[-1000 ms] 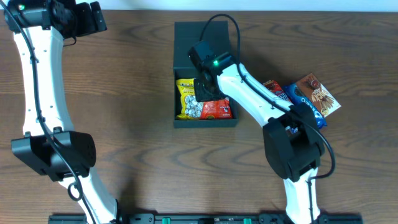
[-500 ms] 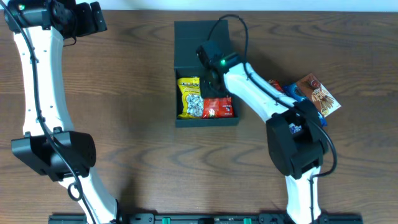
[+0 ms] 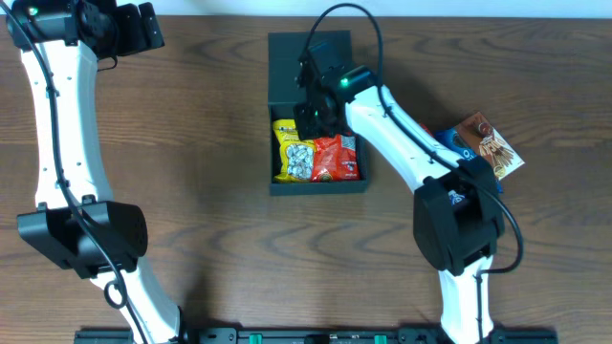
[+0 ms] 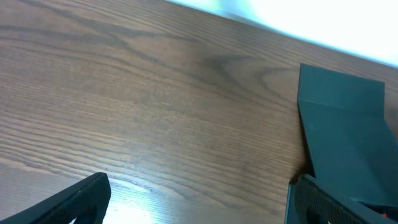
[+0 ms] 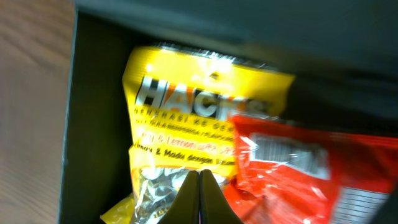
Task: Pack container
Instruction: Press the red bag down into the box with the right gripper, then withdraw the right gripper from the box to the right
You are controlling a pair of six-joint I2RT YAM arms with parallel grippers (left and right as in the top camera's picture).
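Note:
The yellow and red packets would stay inside if I lifted my right gripper now, because its closed fingers only hover above both of them.
The container point(image 3: 317, 188) is a dark teal box in the middle of the table, its flap lid point(image 3: 287, 67) open at the far side. A yellow snack packet point(image 3: 290, 153) and a red snack packet point(image 3: 337, 159) lie side by side inside it. My right gripper point(image 3: 312, 117) hangs over the box's far half, shut and empty. In the right wrist view its closed fingertips point(image 5: 200, 180) hover above the yellow packet point(image 5: 186, 118) and the red packet point(image 5: 311, 168). My left gripper point(image 4: 199, 202) is open over bare table at the far left point(image 3: 143, 29).
A brown snack packet point(image 3: 488, 143) and a blue one point(image 3: 457, 145) lie on the table right of the box, partly under my right arm. The left wrist view shows the box lid point(image 4: 345, 124) at its right edge.
My right gripper has drawn back toward the lid. The red packet now shows fully, lying beside the yellow one. The left arm has not moved.

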